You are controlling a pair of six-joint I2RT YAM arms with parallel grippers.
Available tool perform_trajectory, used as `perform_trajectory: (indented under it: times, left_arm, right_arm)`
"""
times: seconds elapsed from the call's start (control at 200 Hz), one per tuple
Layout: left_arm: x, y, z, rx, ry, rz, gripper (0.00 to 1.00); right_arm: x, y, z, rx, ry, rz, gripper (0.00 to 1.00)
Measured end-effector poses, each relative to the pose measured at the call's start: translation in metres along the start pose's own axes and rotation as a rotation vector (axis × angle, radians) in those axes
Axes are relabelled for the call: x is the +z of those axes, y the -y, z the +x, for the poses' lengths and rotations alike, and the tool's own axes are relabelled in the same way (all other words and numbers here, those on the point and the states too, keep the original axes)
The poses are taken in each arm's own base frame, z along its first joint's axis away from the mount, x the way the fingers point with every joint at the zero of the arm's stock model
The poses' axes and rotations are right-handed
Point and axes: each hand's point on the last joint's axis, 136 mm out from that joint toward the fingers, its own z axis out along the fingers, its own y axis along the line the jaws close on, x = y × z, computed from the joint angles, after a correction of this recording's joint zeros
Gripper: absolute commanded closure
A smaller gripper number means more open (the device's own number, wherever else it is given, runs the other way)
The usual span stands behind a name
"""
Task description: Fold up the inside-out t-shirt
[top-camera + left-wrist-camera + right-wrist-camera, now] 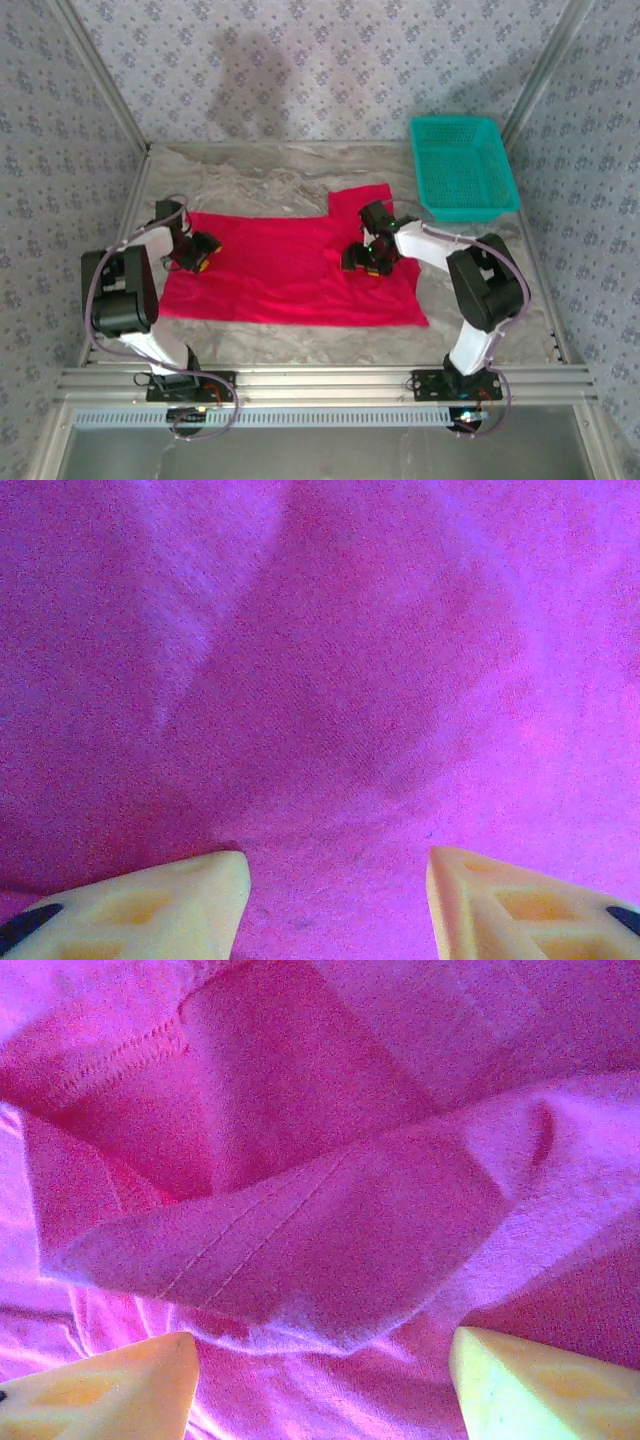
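I need to fold the t-shirt's far side toward my base next, so I should take hold of the far sleeve by its end with my right gripper.
The inside-out t-shirt (290,270) lies spread on the marble table, bright red, with one sleeve (360,198) sticking out toward the back. My left gripper (198,256) is low over the shirt's left edge. Its yellow fingers are open above flat, smooth cloth (330,680), and nothing sits between the left gripper (337,872) tips. My right gripper (366,262) is down on the shirt's right part. In the right wrist view it (322,1358) is open, with a raised fold of stitched hem (300,1250) just ahead of the fingertips, not pinched.
A teal mesh basket (465,165) stands at the back right, close to the shirt's sleeve. Metal frame posts and patterned walls close in the table on the left, right and back. Bare marble (250,170) shows behind the shirt.
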Motion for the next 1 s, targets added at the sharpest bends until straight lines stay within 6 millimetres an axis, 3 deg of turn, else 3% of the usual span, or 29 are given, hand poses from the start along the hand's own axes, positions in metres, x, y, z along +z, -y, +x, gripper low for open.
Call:
perform_trajectory:
  times: [0.11, 0.225, 0.31, 0.405, 0.505, 0.675, 0.83, 0.999]
  left_arm:
    - [-0.008, -0.012, 0.015, -0.013, -0.022, -0.027, 0.46]
    - [-0.015, -0.017, 0.02, -0.012, -0.042, -0.072, 0.45]
    - [-0.026, -0.009, 0.007, 0.005, -0.024, -0.099, 0.43]
    - [-0.042, 0.017, -0.03, 0.041, 0.048, -0.105, 0.41]
    - [-0.045, 0.041, -0.07, 0.052, 0.102, -0.102, 0.41]
    - [-0.018, 0.039, -0.105, 0.014, 0.081, -0.151, 0.41]
    - [-0.001, 0.025, -0.12, -0.026, 0.043, -0.207, 0.42]
    - [-0.006, 0.018, -0.14, -0.052, 0.063, -0.223, 0.44]
  right_arm:
    - [-0.007, 0.004, 0.024, -0.019, -0.057, 0.028, 0.28]
    - [-0.019, 0.007, 0.016, -0.021, -0.055, 0.053, 0.27]
    - [-0.041, -0.003, -0.015, -0.03, 0.02, 0.043, 0.25]
    - [-0.069, -0.016, -0.069, -0.036, 0.158, 0.026, 0.25]
    - [-0.081, -0.012, -0.121, -0.013, 0.258, 0.053, 0.25]
    - [-0.052, 0.02, -0.186, 0.049, 0.296, 0.146, 0.25]
    - [-0.018, 0.048, -0.217, 0.078, 0.275, 0.239, 0.25]
    - [-0.004, 0.062, -0.241, 0.07, 0.281, 0.3, 0.24]
